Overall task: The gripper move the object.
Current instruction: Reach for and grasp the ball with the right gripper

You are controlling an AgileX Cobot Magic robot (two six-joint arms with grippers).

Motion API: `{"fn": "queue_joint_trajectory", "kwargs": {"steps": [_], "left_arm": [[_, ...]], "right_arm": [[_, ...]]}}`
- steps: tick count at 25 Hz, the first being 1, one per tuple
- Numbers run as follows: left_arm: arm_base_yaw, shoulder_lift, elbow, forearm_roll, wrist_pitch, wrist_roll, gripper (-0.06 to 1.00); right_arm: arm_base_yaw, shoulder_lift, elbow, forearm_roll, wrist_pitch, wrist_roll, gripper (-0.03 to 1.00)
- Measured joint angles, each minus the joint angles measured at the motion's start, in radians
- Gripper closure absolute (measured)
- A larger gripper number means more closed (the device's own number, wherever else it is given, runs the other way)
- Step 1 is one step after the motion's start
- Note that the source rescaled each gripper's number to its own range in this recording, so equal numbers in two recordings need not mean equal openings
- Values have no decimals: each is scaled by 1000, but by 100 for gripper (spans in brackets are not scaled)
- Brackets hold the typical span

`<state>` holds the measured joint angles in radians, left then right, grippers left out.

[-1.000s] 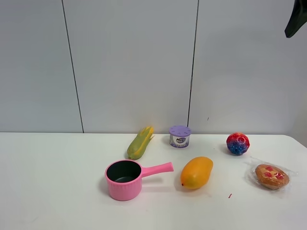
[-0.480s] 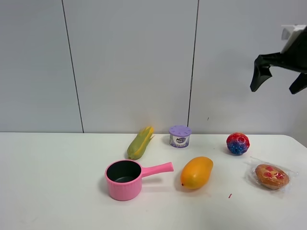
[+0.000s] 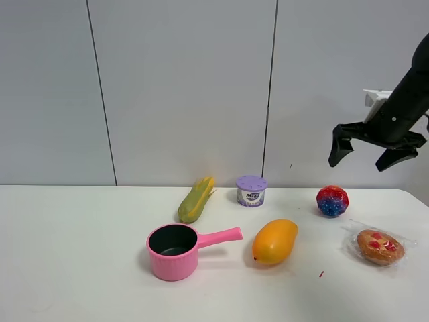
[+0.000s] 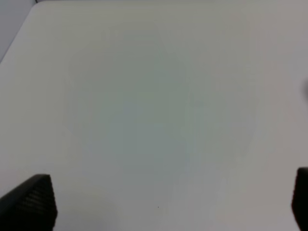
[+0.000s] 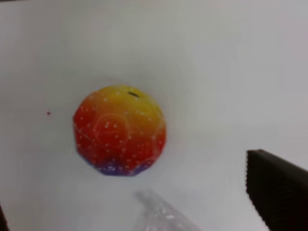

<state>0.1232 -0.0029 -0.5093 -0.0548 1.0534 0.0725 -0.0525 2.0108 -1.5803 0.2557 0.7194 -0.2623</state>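
Note:
I need to grab the ball around its round body with my right gripper next, to move the bumpy red and blue ball (image 3: 332,200) into the pink pot (image 3: 173,251).
The object is a small bumpy red and blue ball (image 3: 332,200) with glittery specks, resting on the white table (image 3: 80,255) at the back right. My right gripper (image 3: 358,163) hangs open in the air above it and slightly to the right, not touching it. In the right wrist view the ball (image 5: 119,130) lies below and between the spread fingers, and one black finger (image 5: 279,190) shows at the edge. My left gripper (image 4: 163,204) is open and empty over bare table, and it is out of the exterior view.
An orange-yellow mango (image 3: 275,241) lies in front and to the left of the ball. A wrapped round pastry (image 3: 379,247) lies to its front right, its wrapper corner (image 5: 159,211) near the ball. A pink pot (image 3: 175,250), a corn cob (image 3: 196,199) and a purple-lidded cup (image 3: 251,190) stand further left.
My right gripper has come down from the top right corner and moved left, now hanging open above the ball. The things on the table have not moved.

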Motion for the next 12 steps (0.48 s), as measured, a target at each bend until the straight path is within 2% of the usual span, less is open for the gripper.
{"fn": "queue_joint_trajectory", "kwargs": {"steps": [6, 12], "left_arm": [[0, 0, 0, 0, 0, 0, -6], [0, 0, 0, 0, 0, -2, -6]], "right_arm": [[66, 28, 0, 1, -89, -33, -3], [92, 80, 0, -24, -117, -39, -3]]}}
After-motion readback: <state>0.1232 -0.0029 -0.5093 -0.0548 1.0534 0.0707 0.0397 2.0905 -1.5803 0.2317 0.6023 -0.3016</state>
